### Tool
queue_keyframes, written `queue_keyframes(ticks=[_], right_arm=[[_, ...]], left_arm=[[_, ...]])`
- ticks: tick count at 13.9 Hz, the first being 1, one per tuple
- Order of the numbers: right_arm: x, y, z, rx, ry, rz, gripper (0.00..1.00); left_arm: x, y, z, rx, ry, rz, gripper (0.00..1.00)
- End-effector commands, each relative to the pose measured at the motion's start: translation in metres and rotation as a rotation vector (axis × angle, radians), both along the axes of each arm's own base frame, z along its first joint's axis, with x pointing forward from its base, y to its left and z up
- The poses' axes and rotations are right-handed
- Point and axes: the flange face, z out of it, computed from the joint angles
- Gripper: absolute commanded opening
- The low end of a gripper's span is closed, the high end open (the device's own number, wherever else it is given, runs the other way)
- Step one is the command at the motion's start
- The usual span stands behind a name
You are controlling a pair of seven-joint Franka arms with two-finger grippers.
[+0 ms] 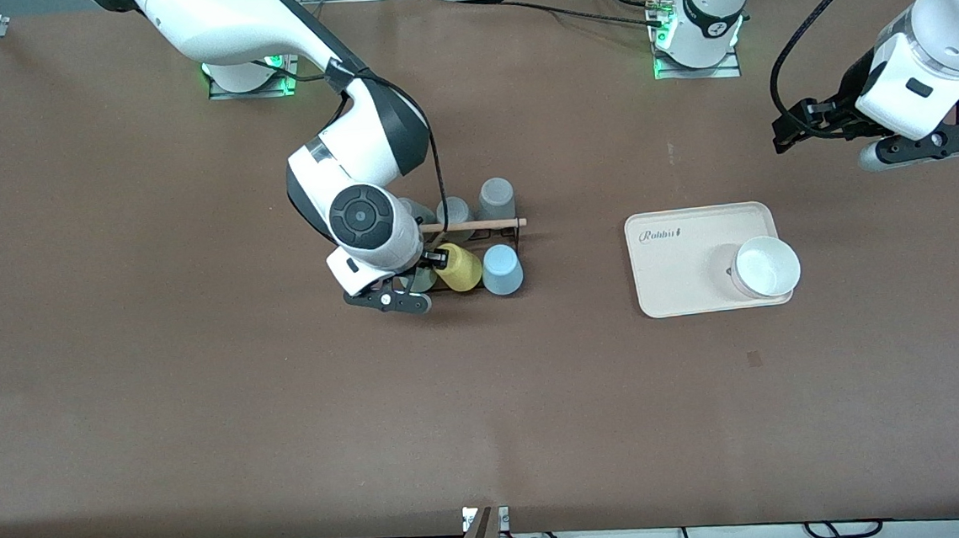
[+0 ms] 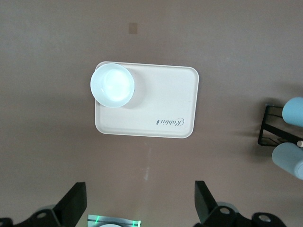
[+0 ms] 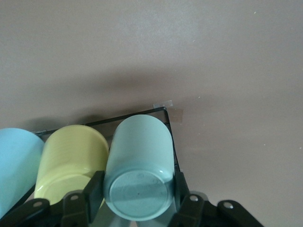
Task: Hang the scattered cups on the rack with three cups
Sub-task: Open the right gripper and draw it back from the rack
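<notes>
The mint-green cup [image 3: 139, 156] is inside the end wire of the rack, so my right gripper should open.
The black wire rack [image 1: 512, 235] with its wooden rod [image 1: 485, 225] stands mid-table toward the right arm's end. My right gripper [image 1: 429, 271] is at the rack, shut on the pale mint-green cup [image 3: 139, 156], its fingers [image 3: 94, 188] pressed on both sides of the cup's base. That cup lies beside the yellow tumbler [image 3: 71, 158] over the rack's wire [image 3: 142, 113]. The light blue cup [image 1: 501, 269] sits on the rack beside the yellow tumbler [image 1: 458, 268]. My left gripper [image 2: 139, 208] waits open and empty, high over the table near the left arm's end.
Grey tumblers [image 1: 497, 198] sit on the rack's side farther from the front camera. A beige tray [image 1: 683, 288] holding a white bowl [image 1: 768, 266] lies toward the left arm's end; it also shows in the left wrist view [image 2: 161, 99].
</notes>
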Motion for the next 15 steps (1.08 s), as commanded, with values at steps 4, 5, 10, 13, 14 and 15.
queue_keyframes(ticks=[4,5,10,13,14,15], right_arm=[[0.009,-0.008,0.018,0.006,-0.025,-0.003,1.0],[0.016,-0.016,0.025,0.021,-0.035,0.022,1.0],[0.056,-0.089,0.112,0.059,-0.125,-0.038,1.0],[0.081,-0.159,0.152,0.054,-0.136,-0.132,1.0],[0.086,-0.189,0.166,0.058,-0.141,-0.136,1.0],[0.087,-0.211,0.181,0.057,-0.152,-0.116,1.0]], left_arm=[[0.001,0.016,0.004,-0.026,-0.037,-0.177,1.0],[0.0,0.015,0.003,-0.029,-0.032,-0.175,1.0],[0.001,0.018,0.006,-0.045,-0.037,-0.17,1.0],[0.001,0.022,0.008,-0.057,-0.04,-0.161,1.0],[0.001,0.022,0.008,-0.057,-0.04,-0.16,1.0],[0.002,0.022,0.007,-0.057,-0.038,-0.16,1.0]])
